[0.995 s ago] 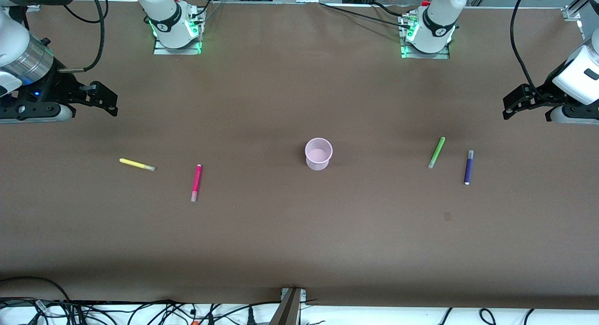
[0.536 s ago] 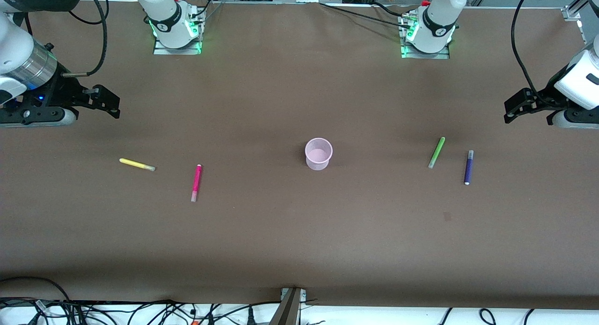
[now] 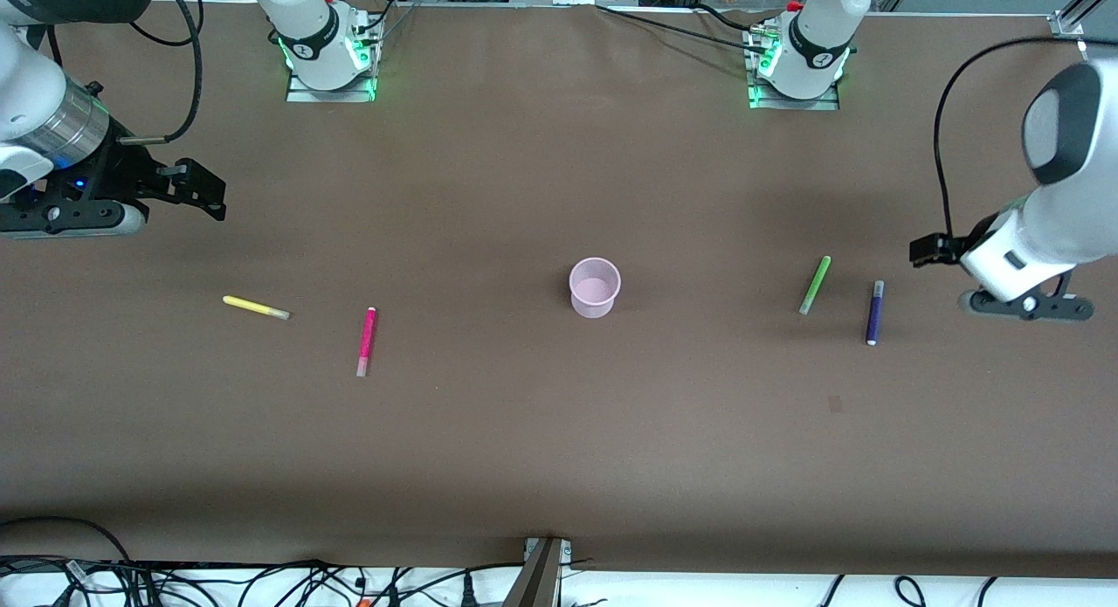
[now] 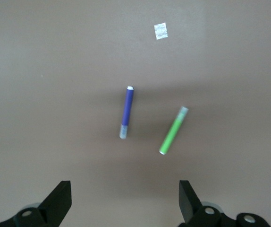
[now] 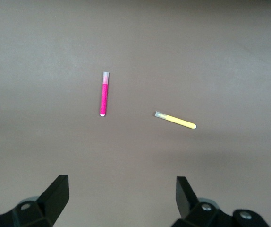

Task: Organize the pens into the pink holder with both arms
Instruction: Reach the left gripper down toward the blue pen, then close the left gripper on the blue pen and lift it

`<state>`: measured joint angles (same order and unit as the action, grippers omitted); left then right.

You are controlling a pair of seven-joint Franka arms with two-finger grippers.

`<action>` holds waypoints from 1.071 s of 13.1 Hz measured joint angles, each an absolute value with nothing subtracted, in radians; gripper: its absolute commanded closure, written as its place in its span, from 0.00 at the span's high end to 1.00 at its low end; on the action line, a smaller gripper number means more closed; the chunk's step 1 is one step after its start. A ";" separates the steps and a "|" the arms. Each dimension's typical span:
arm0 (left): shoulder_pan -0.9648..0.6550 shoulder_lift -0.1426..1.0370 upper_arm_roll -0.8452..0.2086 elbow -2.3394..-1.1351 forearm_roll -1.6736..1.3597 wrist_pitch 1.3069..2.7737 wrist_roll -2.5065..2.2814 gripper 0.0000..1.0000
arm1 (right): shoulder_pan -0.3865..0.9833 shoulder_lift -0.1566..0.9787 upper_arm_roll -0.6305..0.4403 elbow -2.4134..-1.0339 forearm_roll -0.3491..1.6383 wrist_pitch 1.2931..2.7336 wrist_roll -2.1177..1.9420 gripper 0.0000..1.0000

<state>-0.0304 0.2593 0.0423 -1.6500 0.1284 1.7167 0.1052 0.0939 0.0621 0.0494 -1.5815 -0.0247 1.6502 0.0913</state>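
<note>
Next, my left gripper picks up the pen by its purple body [image 3: 873, 322], to put the purple pen into the pink holder [image 3: 595, 286].
The pink holder [image 3: 595, 286] stands upright mid-table, with no pen in it. The yellow pen [image 3: 255, 307] and magenta pen [image 3: 366, 341] lie toward the right arm's end; both show in the right wrist view, magenta [image 5: 104, 94] and yellow [image 5: 175, 120]. The light green pen [image 3: 815, 285] and purple pen [image 3: 874, 313] lie toward the left arm's end, and the left wrist view shows them as green [image 4: 173, 130] and purple [image 4: 126, 112]. My left gripper [image 3: 928, 251] [image 4: 125, 198] hangs open and empty over the table beside the purple pen. My right gripper [image 3: 205, 192] [image 5: 121, 196] hangs open and empty over the table near the yellow pen.
The arm bases [image 3: 330, 61] [image 3: 795, 65] stand along the table's edge farthest from the front camera. A small square patch [image 3: 834, 403] [image 4: 160, 31] lies on the brown table nearer the front camera than the purple pen. Cables [image 3: 262, 581] and a bracket [image 3: 543, 572] run along the near edge.
My left arm has swung its wrist and lowered the gripper over the table beside the purple pen. My right gripper has barely shifted. The pens and the holder have not moved.
</note>
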 measured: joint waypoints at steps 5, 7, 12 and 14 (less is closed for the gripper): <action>0.027 0.401 0.042 -1.788 0.136 2.094 0.231 1.00 | 0.099 0.062 0.056 -1.581 -0.024 1.650 0.091 1.00; 0.061 0.471 0.042 -1.816 0.136 2.193 0.290 1.00 | 0.102 0.062 0.056 -1.581 -0.024 1.650 0.091 1.00; 0.094 0.611 0.019 -1.822 0.136 2.317 0.363 1.00 | 0.104 0.062 0.056 -1.580 -0.024 1.650 0.091 1.00; 0.092 0.629 0.006 -1.823 0.136 2.333 0.381 0.66 | 0.105 0.062 0.056 -1.580 -0.024 1.650 0.091 1.00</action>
